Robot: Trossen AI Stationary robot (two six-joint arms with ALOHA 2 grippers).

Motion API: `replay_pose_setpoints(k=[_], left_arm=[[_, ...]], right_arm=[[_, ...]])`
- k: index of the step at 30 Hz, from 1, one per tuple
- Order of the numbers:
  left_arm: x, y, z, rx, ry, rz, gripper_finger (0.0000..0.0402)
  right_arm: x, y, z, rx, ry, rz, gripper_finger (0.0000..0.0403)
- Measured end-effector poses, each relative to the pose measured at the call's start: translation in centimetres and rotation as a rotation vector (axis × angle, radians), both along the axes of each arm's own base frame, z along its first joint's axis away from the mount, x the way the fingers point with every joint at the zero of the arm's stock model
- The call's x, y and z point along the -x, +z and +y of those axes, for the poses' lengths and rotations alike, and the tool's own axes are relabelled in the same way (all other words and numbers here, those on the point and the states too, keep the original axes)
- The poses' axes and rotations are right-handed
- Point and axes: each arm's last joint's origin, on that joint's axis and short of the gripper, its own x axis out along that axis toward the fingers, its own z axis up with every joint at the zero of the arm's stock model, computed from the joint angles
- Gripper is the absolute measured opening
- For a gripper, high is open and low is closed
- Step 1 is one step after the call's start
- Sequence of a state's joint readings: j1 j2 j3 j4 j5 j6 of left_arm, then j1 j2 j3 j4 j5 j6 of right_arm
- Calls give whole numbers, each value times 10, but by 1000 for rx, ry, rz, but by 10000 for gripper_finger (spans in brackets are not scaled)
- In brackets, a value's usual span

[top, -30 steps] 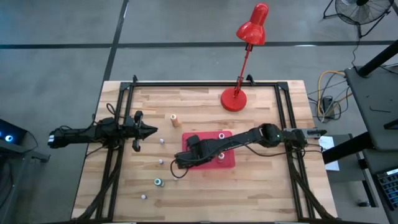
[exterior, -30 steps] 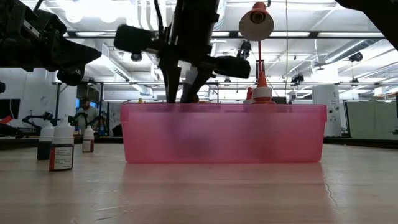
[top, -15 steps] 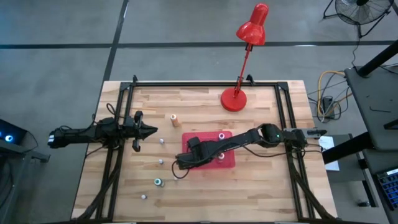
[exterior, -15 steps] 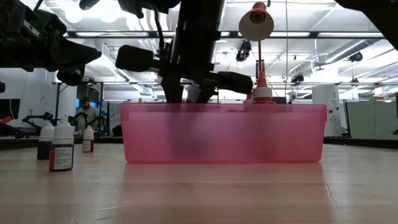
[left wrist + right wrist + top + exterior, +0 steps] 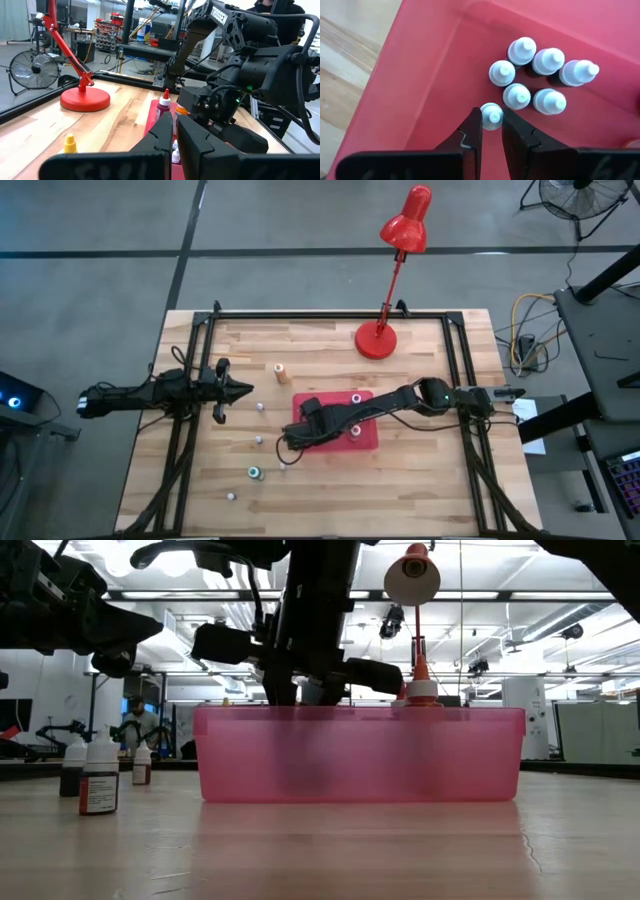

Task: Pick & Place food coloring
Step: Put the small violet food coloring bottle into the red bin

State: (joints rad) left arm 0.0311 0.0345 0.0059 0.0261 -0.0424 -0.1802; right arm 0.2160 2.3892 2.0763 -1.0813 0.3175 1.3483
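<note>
My right gripper opens next, since the white-capped bottle stands level with its neighbours in the red tray in the right wrist view.
The food coloring is a set of tiny bottles. Several white-capped ones (image 5: 530,75) stand clustered inside the red tray (image 5: 365,442); others stand loose on the wood to its left (image 5: 258,440), among them an orange one (image 5: 280,369). My right gripper (image 5: 491,120) reaches down into the tray's left near corner (image 5: 296,436), shut on one white-capped bottle (image 5: 492,115) beside the cluster. My left gripper (image 5: 243,390) waits shut and level at the table's left, holding nothing. My right gripper pinches the bottle's white cap (image 5: 491,112) between its two fingers (image 5: 475,125), at their free ends. The fingers come steeply from above into the tray. The bottle stands upright below them, close to the tray's left wall; whether its base is on the tray floor is hidden.
A red desk lamp (image 5: 377,338) stands at the table's far edge behind the tray. Black frame rails (image 5: 190,380) run along the table's left and right sides. In the low view, loose bottles (image 5: 100,775) stand left of the tray wall (image 5: 360,755).
My right gripper has sunk a little deeper into the red tray, still shut on the bottle. The tray and the loose bottles have stayed where they were.
</note>
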Motion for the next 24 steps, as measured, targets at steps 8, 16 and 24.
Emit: replay_pose_setpoints(k=[8, 16, 24], left_arm=[[0, 0, 0, 0, 0, 0, 0], [0, 0, 0, 0, 0, 0, 0], [0, 0, 0, 0, 0, 0, 0]], right_arm=[[0, -2, -4, 16, 14, 7, 43], [-1, -4, -4, 33, 25, 5, 43], [-1, -4, -4, 32, 25, 3, 43]])
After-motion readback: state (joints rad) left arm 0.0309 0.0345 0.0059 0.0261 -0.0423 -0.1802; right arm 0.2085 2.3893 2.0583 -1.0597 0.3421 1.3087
